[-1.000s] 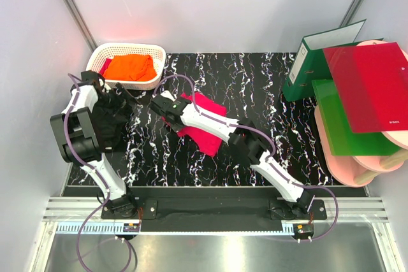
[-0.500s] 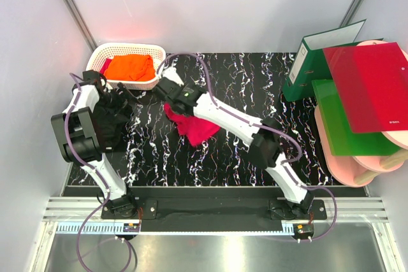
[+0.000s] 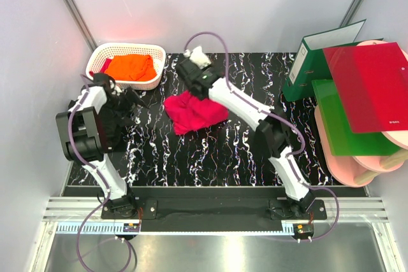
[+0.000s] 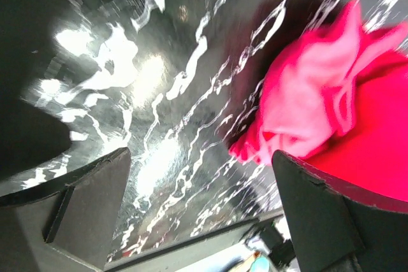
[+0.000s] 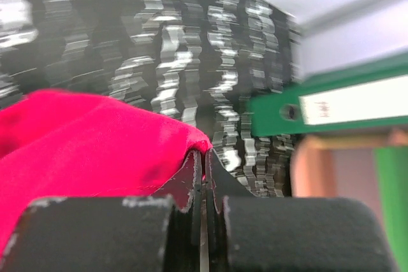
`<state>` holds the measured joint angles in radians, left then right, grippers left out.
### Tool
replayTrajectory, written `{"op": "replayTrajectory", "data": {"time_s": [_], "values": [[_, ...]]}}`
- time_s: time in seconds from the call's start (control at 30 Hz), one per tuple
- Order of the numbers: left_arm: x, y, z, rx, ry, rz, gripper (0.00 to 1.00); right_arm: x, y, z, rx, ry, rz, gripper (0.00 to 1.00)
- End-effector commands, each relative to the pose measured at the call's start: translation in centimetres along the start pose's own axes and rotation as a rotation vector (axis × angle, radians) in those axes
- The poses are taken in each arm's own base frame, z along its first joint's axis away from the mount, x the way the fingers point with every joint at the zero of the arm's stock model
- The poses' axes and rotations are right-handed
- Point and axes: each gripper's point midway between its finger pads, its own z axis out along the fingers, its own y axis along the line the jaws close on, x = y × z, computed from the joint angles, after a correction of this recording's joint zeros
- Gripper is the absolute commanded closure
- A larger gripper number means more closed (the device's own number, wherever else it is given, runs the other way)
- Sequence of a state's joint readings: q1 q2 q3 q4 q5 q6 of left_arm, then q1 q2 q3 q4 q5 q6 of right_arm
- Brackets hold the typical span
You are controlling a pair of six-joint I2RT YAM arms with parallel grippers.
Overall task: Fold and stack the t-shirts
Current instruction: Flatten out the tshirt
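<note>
My left gripper will next grab the t-shirt's loose edge (image 3: 174, 123) (image 4: 252, 143), away from my right gripper's fold of cloth, to stretch the crimson-pink t-shirt out for folding.
The crimson-pink t-shirt (image 3: 190, 113) hangs bunched over the middle of the black marbled table (image 3: 255, 87). My right gripper (image 3: 199, 91) is raised at the far side and shut on its upper edge; in the right wrist view the jaws (image 5: 203, 152) pinch a fold of the pink cloth (image 5: 89, 141). My left gripper (image 3: 132, 100) stands wide open low at the left, nothing between its fingers (image 4: 83, 202), with the pink t-shirt (image 4: 319, 106) just ahead of it. A black t-shirt (image 3: 109, 125) lies under the left arm. An orange t-shirt (image 3: 132, 67) sits in the basket.
A white lattice basket (image 3: 156, 52) stands at the far left corner. At the right are a green binder (image 3: 309, 62), green (image 3: 341, 122) and red folders (image 3: 373, 84) on pink trays. The binder (image 5: 331, 103) shows beyond the right jaws.
My right arm has stretched toward the far side and risen, pulling the pink t-shirt from lying flat into a hanging bunch. The left arm shifted slightly and stayed open.
</note>
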<state>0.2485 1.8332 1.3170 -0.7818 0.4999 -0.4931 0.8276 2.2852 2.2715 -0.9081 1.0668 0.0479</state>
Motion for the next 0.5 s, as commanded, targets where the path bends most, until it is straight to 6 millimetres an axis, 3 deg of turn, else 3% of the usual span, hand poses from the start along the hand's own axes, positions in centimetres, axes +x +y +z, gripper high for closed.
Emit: {"op": "replayTrajectory", "data": {"time_s": [0.0,0.17,0.2,0.27,0.3,0.33,0.37,0.43,0.47], "values": [[2.6,-2.0,0.2,0.020,0.024,0.107,0.03,-0.2,-6.7,2.9,0.271,0.016,0.042,1.00],[6.5,-5.7,2.6,0.039,0.115,0.285,0.03,3.0,-9.9,6.7,0.405,0.104,0.011,1.00],[8.2,-6.8,3.6,0.042,0.155,0.337,0.04,3.7,-10.0,7.2,0.434,0.118,-0.007,1.00],[8.9,-8.5,4.0,0.056,0.163,0.384,0.04,4.6,-10.6,8.2,0.462,0.142,-0.017,1.00],[9.2,-9.0,4.7,0.057,0.174,0.396,0.04,5.0,-10.1,8.6,0.457,0.151,-0.036,0.94],[10.2,-10.1,5.1,0.065,0.186,0.416,0.04,5.0,-9.9,8.6,0.456,0.150,-0.037,0.75],[10.1,-11.3,5.2,0.079,0.177,0.434,0.04,4.9,-9.9,8.6,0.450,0.154,-0.061,0.41],[11.0,-12.7,6.4,0.094,0.197,0.452,0.03,4.5,-10.0,8.3,0.425,0.145,-0.033,0.05],[10.9,-14.1,6.4,0.113,0.187,0.466,0.03,4.3,-10.1,8.2,0.406,0.142,-0.017,0.00]]}}
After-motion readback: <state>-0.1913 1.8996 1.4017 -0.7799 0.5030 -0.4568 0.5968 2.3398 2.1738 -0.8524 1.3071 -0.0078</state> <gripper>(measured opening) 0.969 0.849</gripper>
